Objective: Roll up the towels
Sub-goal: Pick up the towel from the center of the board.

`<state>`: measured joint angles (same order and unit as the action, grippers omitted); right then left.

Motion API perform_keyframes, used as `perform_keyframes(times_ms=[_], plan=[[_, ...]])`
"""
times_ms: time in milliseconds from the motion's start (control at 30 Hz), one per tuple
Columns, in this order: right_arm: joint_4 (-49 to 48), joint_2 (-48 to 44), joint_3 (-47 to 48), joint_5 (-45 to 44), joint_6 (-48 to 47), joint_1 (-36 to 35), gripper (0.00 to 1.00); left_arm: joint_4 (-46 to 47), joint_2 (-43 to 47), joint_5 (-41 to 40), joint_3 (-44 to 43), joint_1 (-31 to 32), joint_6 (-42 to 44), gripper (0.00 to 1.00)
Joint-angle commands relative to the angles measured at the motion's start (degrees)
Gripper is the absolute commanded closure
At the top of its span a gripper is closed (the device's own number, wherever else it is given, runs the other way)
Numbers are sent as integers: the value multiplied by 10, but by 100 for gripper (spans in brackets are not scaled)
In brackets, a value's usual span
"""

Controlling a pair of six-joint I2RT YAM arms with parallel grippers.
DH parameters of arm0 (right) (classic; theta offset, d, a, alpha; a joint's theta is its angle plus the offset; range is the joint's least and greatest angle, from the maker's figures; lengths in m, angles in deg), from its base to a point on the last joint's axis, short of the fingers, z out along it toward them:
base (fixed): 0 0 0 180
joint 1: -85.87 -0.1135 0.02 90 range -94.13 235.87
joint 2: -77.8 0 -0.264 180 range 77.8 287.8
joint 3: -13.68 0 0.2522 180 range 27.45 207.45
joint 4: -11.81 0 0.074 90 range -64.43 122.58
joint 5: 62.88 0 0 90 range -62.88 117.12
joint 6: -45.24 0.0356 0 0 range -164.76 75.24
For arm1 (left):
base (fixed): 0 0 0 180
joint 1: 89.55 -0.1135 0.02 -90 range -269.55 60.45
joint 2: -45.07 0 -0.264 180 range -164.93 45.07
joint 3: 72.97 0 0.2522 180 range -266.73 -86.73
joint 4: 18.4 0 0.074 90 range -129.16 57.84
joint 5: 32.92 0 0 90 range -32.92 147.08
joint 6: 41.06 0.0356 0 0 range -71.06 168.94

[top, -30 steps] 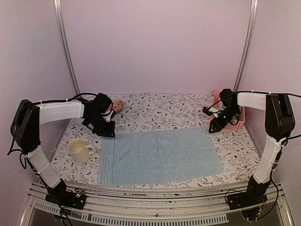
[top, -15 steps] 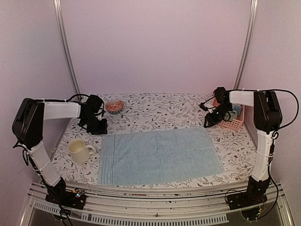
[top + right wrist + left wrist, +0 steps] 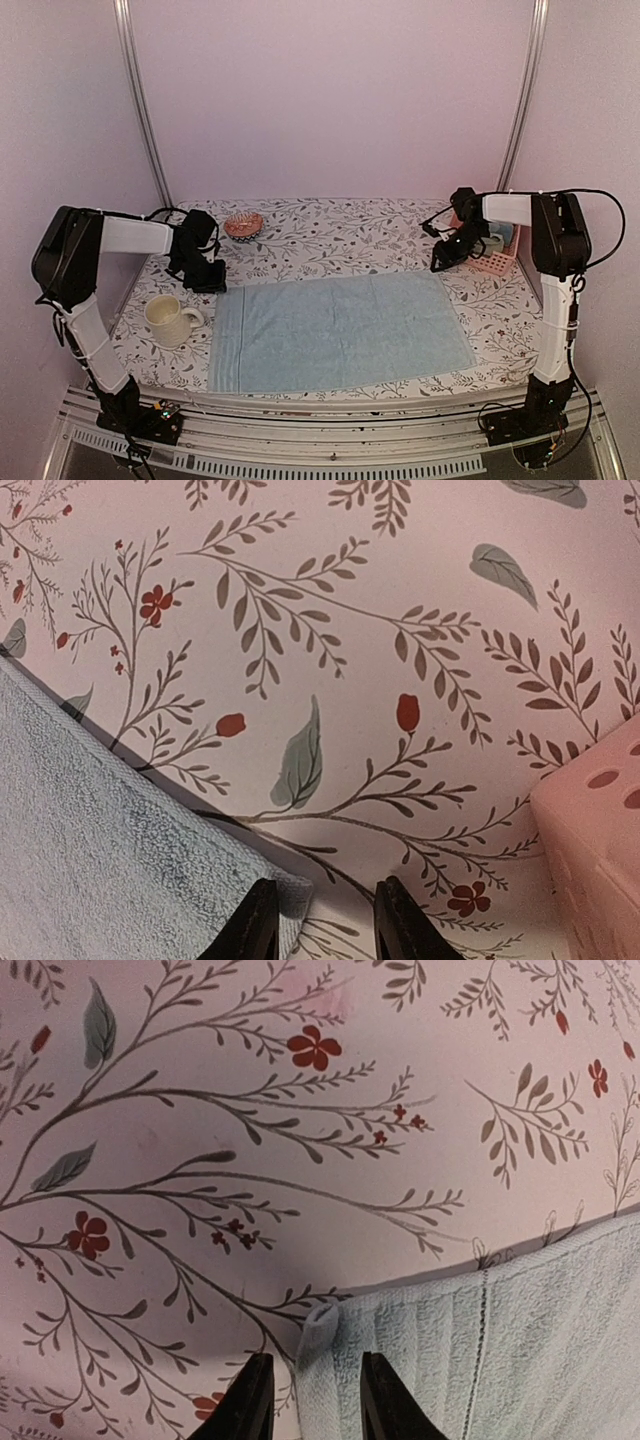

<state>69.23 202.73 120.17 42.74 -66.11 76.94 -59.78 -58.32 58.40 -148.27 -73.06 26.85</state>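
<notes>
The towel's corner and side edge (image 3: pixel 222 291) (image 3: pixel 318 1352) lie between my left gripper's open fingers, and closing would catch the towel, so it is now time to close.
A light blue towel (image 3: pixel 340 330) lies spread flat on the flowered tablecloth. My left gripper (image 3: pixel 208 284) is low at its far left corner. In the left wrist view the gripper (image 3: pixel 312 1405) stands open, its two fingertips either side of the towel's corner (image 3: pixel 470 1350) and a small hanging loop (image 3: pixel 320 1326). My right gripper (image 3: pixel 439 266) is low at the far right corner. In the right wrist view this gripper (image 3: pixel 326 928) is open too, with the tip of the towel (image 3: pixel 110 850) just inside its left finger (image 3: pixel 256 920).
A cream mug (image 3: pixel 170 319) stands left of the towel. A small patterned dish (image 3: pixel 243 225) sits at the back left. A pink perforated basket (image 3: pixel 497 255) stands at the back right, close to my right gripper, its corner (image 3: pixel 600 820) showing in the right wrist view.
Both arms have come down and settled at the towel's far corners, the left one pulling back to the left, the right one moving in to the left. The left jaws have widened.
</notes>
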Motion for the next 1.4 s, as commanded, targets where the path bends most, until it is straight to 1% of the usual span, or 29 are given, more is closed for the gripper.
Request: perform_keyframes(times_ms=[0, 100, 333, 467, 533, 633, 800, 933, 1067, 1367], plan=[[11, 28, 18, 14, 6, -1, 67, 17, -11, 11, 8, -7, 12, 69], [17, 33, 20, 28, 5, -3, 71, 18, -14, 14, 8, -8, 13, 70], [19, 34, 12, 20, -6, -16, 73, 24, -16, 2, 12, -8, 10, 70], [23, 42, 11, 16, -7, -18, 80, 32, -8, -11, 12, -8, 5, 70], [25, 44, 11, 14, -7, -18, 86, 33, -10, -11, 9, -9, 7, 70], [26, 41, 8, 14, -7, -18, 90, 31, -21, -9, 2, -9, 9, 70], [23, 34, 6, 7, -6, -17, 94, 36, -31, 4, 3, -9, 15, 77], [19, 31, 8, 5, -7, -18, 97, 50, -31, 11, 10, -9, 22, 87], [17, 20, 21, 5, -14, -15, 97, 78, -28, 26, 15, -9, 36, 100], [1, -22, 62, 20, -33, 5, 98, 121, 57, 4, 39, -10, 43, 100]])
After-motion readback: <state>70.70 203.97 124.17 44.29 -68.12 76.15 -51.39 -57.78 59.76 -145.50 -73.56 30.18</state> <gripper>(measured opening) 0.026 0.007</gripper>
